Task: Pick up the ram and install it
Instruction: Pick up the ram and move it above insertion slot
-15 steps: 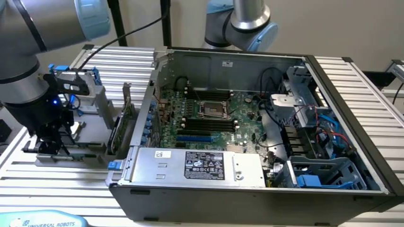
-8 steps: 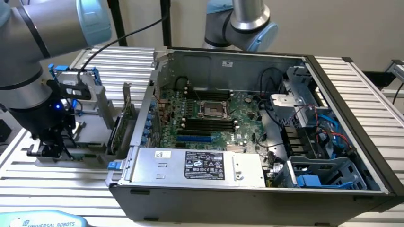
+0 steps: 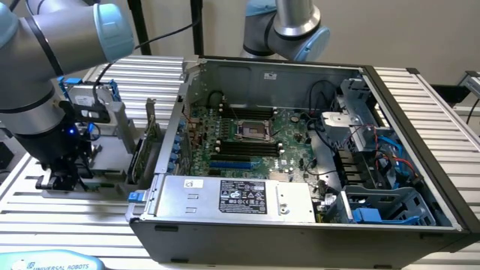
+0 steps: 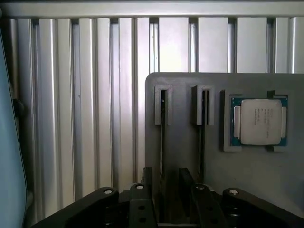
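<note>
I should next grab the ram with my gripper by its bare part beyond the bracket (image 4: pixel 162 181), because a grey bracket wraps closely around one end of the ram (image 4: pixel 162 142).
The ram (image 4: pixel 162 142) shows as a thin dark stick standing on edge in a narrow slot of the grey holder (image 4: pixel 190 156). A second thin stick (image 4: pixel 202 137) stands in the neighbouring slot. My gripper (image 4: pixel 166 180) hangs just above the holder, open, and its two dark fingers (image 4: pixel 147 183) straddle the first stick without touching it. In the exterior view the gripper (image 3: pixel 64 177) is low over the holder, to the exterior view's left of the open computer case (image 3: pixel 180 129). The motherboard (image 3: pixel 289 135) lies inside the case with its black memory slots (image 3: pixel 244 147) bare.
A square silver processor chip (image 4: pixel 259 121) sits in a pocket of the holder beside the slots. A green expansion card (image 3: pixel 143 152) stands upright between holder and case. Ribbed aluminium table (image 4: pixel 85 104) surrounds the holder. A second robot arm (image 3: pixel 289 28) stands behind the case.
</note>
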`<state>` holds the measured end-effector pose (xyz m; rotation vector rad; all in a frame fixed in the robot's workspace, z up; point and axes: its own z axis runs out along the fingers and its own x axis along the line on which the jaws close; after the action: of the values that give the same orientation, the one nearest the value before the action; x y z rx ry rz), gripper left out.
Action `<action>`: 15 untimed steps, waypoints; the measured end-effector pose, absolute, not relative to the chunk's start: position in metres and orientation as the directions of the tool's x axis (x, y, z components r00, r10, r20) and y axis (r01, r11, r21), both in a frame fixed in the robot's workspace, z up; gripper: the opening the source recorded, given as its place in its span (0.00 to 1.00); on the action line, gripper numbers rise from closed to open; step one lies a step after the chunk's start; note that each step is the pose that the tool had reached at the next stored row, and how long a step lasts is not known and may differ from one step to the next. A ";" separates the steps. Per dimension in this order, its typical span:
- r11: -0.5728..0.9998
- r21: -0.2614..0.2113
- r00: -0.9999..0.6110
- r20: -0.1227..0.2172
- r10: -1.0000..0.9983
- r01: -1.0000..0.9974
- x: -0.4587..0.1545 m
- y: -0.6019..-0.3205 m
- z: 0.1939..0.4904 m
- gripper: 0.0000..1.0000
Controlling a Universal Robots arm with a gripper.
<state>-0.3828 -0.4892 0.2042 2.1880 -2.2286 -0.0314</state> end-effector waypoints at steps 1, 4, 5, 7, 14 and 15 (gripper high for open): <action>0.018 0.027 -0.018 -0.001 -1.000 -0.999 -0.383 -0.489 0.203 0.36; 0.018 0.027 -0.018 0.002 -1.000 -0.999 -0.383 -0.489 0.201 0.36; 0.018 0.027 -0.018 0.003 -1.000 -0.999 -0.383 -0.489 0.201 0.36; 0.019 0.027 -0.018 0.007 -1.000 -0.999 -0.383 -0.489 0.200 0.36; 0.019 0.027 -0.018 0.027 -0.999 -0.999 -0.383 -0.489 0.196 0.36; 0.019 0.027 -0.018 0.027 -0.999 -0.999 -0.383 -0.489 0.196 0.36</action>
<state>-0.3829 -0.4885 0.1958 2.1737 -2.2147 0.0000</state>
